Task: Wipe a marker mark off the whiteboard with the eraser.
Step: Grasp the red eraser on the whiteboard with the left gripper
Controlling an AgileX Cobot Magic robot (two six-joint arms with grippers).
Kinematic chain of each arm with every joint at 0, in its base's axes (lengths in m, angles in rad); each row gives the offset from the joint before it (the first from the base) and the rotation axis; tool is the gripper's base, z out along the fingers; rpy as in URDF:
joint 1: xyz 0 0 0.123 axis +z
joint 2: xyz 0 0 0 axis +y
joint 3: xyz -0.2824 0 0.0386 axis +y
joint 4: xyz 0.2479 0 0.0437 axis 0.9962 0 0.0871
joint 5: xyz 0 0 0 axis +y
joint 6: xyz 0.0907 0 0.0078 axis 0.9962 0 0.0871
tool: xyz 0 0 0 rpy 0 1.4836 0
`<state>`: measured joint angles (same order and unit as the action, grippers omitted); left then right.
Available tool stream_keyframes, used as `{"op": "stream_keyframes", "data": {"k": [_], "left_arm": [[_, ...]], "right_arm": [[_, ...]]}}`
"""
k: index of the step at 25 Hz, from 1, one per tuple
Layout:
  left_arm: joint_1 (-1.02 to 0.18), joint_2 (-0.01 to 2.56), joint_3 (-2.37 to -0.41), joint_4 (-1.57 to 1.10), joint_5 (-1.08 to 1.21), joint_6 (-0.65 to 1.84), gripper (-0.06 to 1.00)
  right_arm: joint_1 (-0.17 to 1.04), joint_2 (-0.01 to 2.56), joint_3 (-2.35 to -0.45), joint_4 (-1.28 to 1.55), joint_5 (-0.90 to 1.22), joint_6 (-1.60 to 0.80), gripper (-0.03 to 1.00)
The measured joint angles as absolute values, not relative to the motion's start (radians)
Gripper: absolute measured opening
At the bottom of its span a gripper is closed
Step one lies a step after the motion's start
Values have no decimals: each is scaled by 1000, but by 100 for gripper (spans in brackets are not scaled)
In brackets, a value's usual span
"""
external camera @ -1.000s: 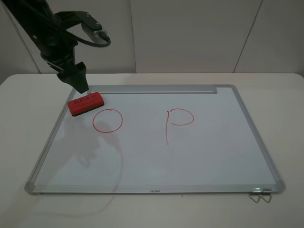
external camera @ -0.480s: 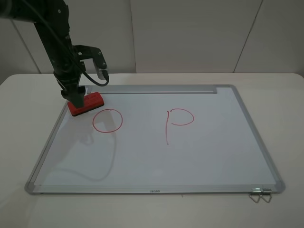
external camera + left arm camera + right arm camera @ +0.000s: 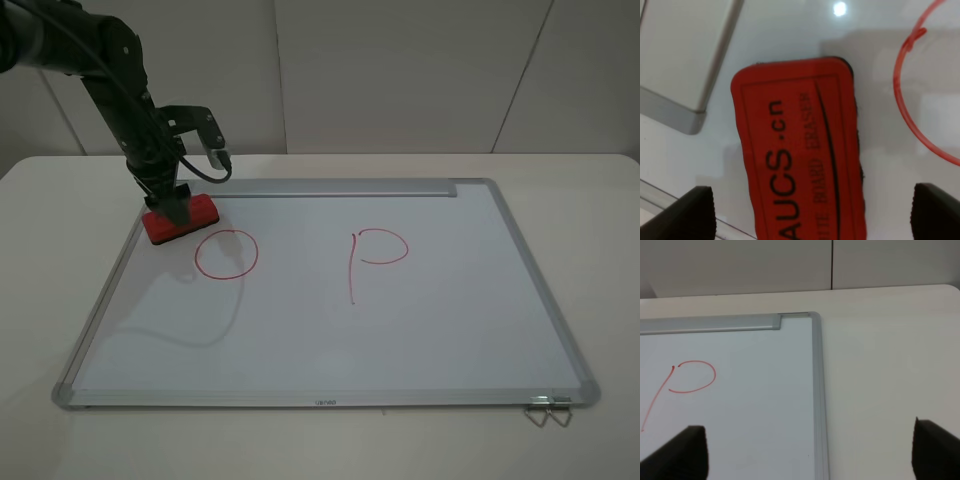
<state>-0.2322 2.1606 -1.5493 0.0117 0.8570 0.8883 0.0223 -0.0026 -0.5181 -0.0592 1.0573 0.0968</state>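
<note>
My left gripper is still too high to close on the eraser, so it should go lower first. Its fingers are above the eraser's red top in the left wrist view.
The eraser [image 3: 185, 222], red-topped with "AUCS" print, lies on the whiteboard [image 3: 420, 330] near its far left corner. Just right of it and a little nearer is the marker mark [image 3: 226, 254], a thin red circle. My left gripper [image 3: 175, 207] has come down over the eraser. In the left wrist view the eraser [image 3: 795, 150] sits below and between the wide-spread fingertips [image 3: 690, 212] with a gap on each side, and an arc of the marker mark [image 3: 910, 105] shows beside it. My right gripper [image 3: 812, 450] is open, facing toward the board's far right corner, holding nothing.
A red letter "P" [image 3: 375, 255] is drawn at the board's middle. The metal tray strip [image 3: 330, 188] runs along the far edge. A wire clip [image 3: 548, 413] lies at the near right corner. The board rests on a white table [image 3: 600, 250].
The left arm has swung lower and the gripper has dropped toward the eraser but is still above it. The eraser and the marks have not moved.
</note>
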Motion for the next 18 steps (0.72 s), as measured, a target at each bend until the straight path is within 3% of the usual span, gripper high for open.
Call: {"op": "stream_keyframes", "data": {"k": [18], "left_arm": [[-223, 2251, -1571, 0, 831, 888, 77]], "right_arm": [[22, -3, -518, -59, 1057, 97, 72]]}}
